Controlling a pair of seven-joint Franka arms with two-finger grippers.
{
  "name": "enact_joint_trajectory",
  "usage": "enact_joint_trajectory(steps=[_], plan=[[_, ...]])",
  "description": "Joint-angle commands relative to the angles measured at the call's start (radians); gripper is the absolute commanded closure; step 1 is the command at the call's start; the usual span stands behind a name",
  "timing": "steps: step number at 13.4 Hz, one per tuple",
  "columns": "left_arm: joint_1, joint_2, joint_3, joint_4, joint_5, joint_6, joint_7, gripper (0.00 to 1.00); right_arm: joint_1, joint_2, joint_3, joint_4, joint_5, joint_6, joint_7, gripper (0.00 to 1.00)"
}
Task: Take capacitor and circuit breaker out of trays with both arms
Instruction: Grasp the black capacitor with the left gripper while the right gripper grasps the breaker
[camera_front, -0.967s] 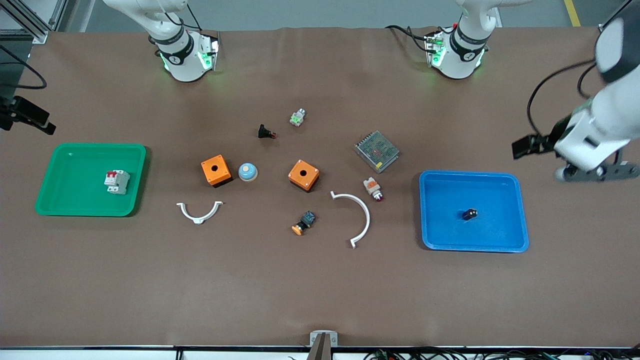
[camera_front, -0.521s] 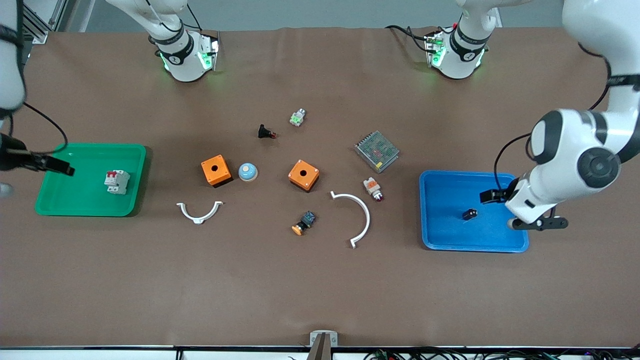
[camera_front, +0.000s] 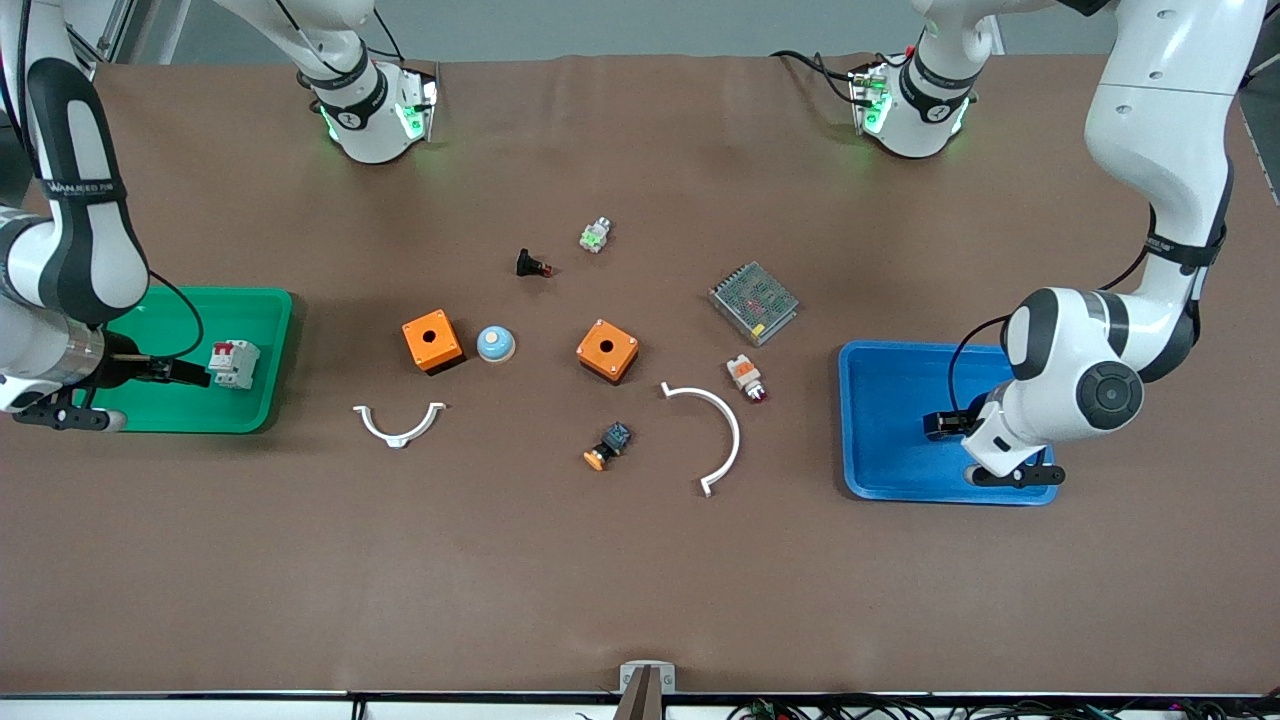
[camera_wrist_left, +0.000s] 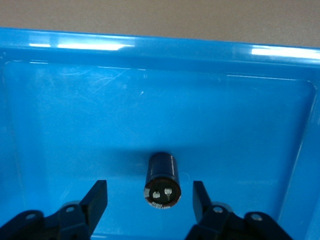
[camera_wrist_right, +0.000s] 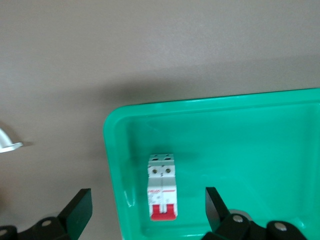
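My right gripper grabs the circuit breaker's body beside the red levers next, to lift the circuit breaker out of the green tray (camera_front: 240, 305).
The capacitor (camera_wrist_left: 161, 180), a tiny black cylinder, lies on its side in the blue tray (camera_front: 885, 385) at the left arm's end of the table. My left gripper (camera_front: 945, 425) is low over the tray and open, and the capacitor lies between its fingertips (camera_wrist_left: 100, 192). The gripper hides the capacitor in the front view. The breaker (camera_front: 233, 362), a white-grey block with red levers, lies in the green tray (camera_front: 240, 305) at the right arm's end. My right gripper (camera_front: 180, 373) is open just beside it. In the right wrist view the breaker (camera_wrist_right: 162, 192) lies ahead of and between the open fingers (camera_wrist_right: 80, 207).
Between the trays lie two orange boxes (camera_front: 432, 341) (camera_front: 607, 350), a blue dome button (camera_front: 495, 344), a grey mesh power supply (camera_front: 754, 301), two white curved brackets (camera_front: 399, 424) (camera_front: 715, 430), an indicator light (camera_front: 746, 376), an orange-capped switch (camera_front: 607, 446) and a black button (camera_front: 531, 265).
Both arms swung in from the table's ends. The left gripper came down over the blue tray to the capacitor. The right gripper came over the green tray to the breaker. Neither part moved.
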Motion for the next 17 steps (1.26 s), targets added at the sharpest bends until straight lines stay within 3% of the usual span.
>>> enact_joint_trajectory(steps=[1,3,7,10,13,15,17], plan=[[-0.006,0.034,0.000,0.014,0.005,0.023,0.014,0.37,-0.032,0.046,0.012,-0.004,-0.003,0.014,-0.033,0.00],[-0.006,0.043,0.000,0.006,0.005,0.023,0.014,0.50,-0.037,0.059,0.012,-0.060,-0.003,0.063,-0.033,0.01],[-0.009,0.032,-0.005,0.012,0.006,0.015,0.016,0.99,-0.040,0.060,0.012,-0.152,-0.001,0.135,-0.033,0.07],[-0.017,-0.038,-0.029,0.015,0.006,-0.021,-0.001,1.00,-0.040,0.072,0.012,-0.154,-0.001,0.138,-0.061,0.41],[-0.021,-0.115,-0.126,0.014,0.006,-0.121,-0.074,0.99,-0.035,0.077,0.011,-0.151,-0.008,0.154,-0.113,0.78],[-0.027,-0.118,-0.235,0.009,0.009,-0.132,-0.229,0.99,-0.029,0.063,0.014,-0.140,-0.012,0.142,-0.116,0.89],[-0.136,-0.097,-0.263,0.014,0.017,-0.123,-0.419,0.99,0.015,0.019,0.018,-0.110,-0.012,0.081,-0.103,0.92]])
